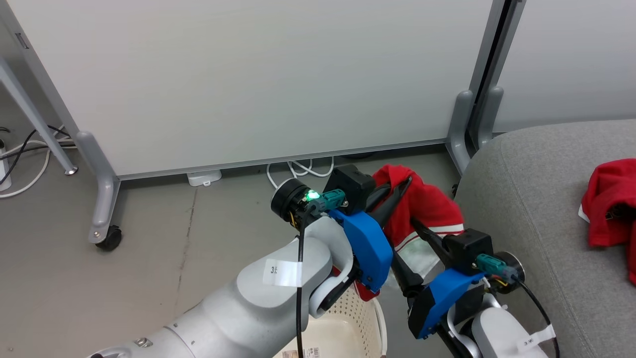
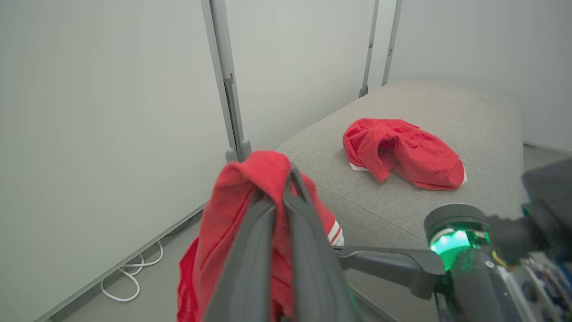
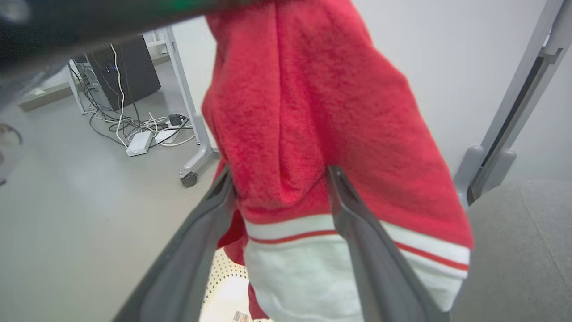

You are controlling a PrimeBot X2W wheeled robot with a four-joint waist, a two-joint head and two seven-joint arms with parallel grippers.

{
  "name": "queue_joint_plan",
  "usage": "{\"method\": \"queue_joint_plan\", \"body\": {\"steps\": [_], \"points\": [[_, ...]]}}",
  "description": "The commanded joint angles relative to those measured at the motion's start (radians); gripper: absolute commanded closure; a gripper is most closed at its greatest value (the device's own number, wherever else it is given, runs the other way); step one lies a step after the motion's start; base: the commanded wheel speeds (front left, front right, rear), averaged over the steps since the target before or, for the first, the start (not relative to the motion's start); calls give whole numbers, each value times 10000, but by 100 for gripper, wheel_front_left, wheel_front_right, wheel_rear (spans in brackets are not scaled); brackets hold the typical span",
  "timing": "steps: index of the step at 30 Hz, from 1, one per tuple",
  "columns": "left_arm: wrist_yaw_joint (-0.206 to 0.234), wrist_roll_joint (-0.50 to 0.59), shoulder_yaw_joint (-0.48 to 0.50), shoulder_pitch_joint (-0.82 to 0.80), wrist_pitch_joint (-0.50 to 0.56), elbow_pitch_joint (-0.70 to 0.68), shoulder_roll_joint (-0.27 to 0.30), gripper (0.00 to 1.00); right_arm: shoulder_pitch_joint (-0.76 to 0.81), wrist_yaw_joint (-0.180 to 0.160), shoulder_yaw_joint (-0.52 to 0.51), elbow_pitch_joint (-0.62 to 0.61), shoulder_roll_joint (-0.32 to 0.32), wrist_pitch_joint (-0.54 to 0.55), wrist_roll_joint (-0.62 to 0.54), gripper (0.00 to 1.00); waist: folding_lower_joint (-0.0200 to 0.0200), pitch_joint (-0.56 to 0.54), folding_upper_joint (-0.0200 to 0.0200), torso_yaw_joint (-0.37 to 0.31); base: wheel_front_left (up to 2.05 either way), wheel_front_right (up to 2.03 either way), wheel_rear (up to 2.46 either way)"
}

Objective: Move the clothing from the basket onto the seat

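I need to grab the hanging red garment next with my right gripper, by the hanging folds above its white stripes. Then I can carry it onto the seat.
My left gripper is shut on a red garment with white stripes, which hangs from it above the floor between the basket and the seat. The right gripper is open, its fingers on either side of the garment's lower part, just above the white stripes. The cream basket sits below the arms, mostly hidden. The grey seat is to the right, and a second red garment lies crumpled on it.
White partition panels on grey feet with a castor stand behind. White cables lie on the floor under the panel. A dark computer case and a tangle of cords sit further off on the grey floor.
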Motion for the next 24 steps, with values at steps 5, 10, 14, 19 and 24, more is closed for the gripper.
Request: {"method": "queue_joint_plan", "body": {"steps": [5,10,14,19,24], "points": [[-25,40,-45,12,37,-148,2,100,-768,3,99,1010,-16,-315,-38,0,-1,16,0,28,0,0,0],[-53,56,-50,92,55,-257,3,100,-1323,1,365,1660,-16,-578,160,0,-1,25,0,11,0,0,0],[-119,120,-52,175,130,-311,3,100,-1653,3,591,2136,-16,-820,403,100,-1,5,0,5,0,0,0],[-111,124,-50,201,125,-287,1,100,-1805,1,665,2490,-16,-1022,582,100,-1,-7,0,-12,0,0,0],[-126,111,-51,222,130,-270,1,100,-1867,1,648,2713,-16,-1171,668,100,-1,-23,0,-27,0,0,0]]}}
